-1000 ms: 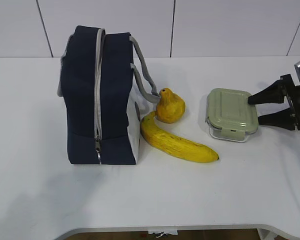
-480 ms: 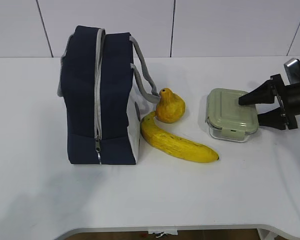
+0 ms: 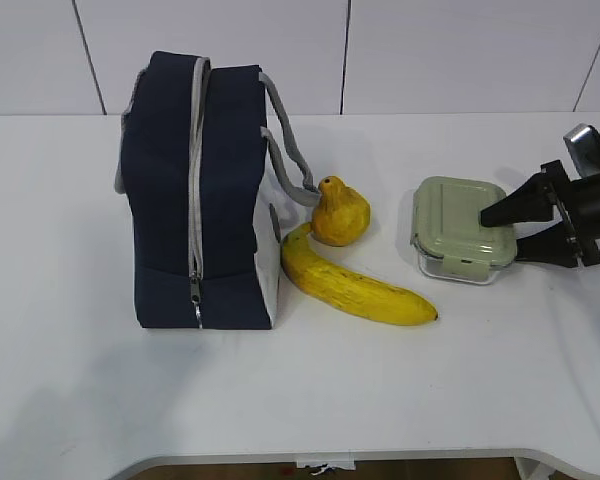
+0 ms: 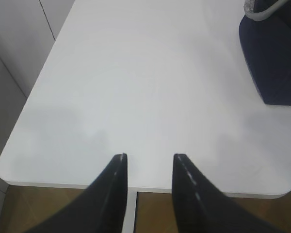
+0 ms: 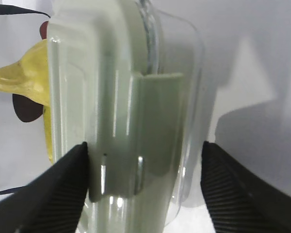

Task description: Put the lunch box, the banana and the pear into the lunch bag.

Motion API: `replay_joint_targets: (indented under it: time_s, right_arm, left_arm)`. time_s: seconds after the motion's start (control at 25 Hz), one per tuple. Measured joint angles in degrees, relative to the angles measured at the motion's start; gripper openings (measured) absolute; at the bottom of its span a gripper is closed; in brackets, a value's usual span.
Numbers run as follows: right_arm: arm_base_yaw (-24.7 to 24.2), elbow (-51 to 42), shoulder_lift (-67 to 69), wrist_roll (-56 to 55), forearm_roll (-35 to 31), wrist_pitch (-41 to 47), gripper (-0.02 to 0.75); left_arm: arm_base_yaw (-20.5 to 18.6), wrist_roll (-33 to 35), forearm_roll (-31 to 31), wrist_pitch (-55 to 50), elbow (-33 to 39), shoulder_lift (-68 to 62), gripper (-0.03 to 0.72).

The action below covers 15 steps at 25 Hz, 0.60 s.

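Observation:
I will next pick up the lunch box by its short end with my right gripper, to pack it into the lunch bag.
The lunch bag stands upright at the left, zipper side facing the camera. The pear and banana lie just right of it. The lunch box sits further right on the table. My right gripper is open and straddles the box's right end, one finger above the green lid and one beside the glass. In the right wrist view the lunch box fills the gap between the fingers of the right gripper, with the pear behind. My left gripper is open and empty over the table's edge.
The left wrist view shows a corner of the lunch bag at the upper right and the table's rounded corner at the lower left. The bag's grey handles hang toward the pear.
My right gripper has moved left and slightly down, so its fingers now reach over the lunch box's right end. The bag, pear, banana and box have not moved.

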<state>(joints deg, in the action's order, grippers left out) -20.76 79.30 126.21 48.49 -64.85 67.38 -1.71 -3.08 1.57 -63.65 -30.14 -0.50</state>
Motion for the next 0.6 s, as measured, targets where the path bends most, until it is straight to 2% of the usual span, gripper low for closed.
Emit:
replay_joint_targets:
  time_s: [0.2, 0.44, 0.6]
  right_arm:
    - [0.00, 0.00, 0.00, 0.00, -1.75, 0.14, 0.477]
    - [0.00, 0.00, 0.00, 0.00, -2.68, 0.14, 0.447]
    - [0.00, 0.00, 0.00, 0.00, -3.13, 0.03, 0.396]
  left_arm:
    - [0.00, 0.00, 0.00, 0.00, 0.00, 0.00, 0.240]
    - [0.00, 0.00, 0.00, 0.00, 0.00, 0.00, 0.240]
    - [0.00, 0.00, 0.00, 0.00, 0.00, 0.00, 0.240]
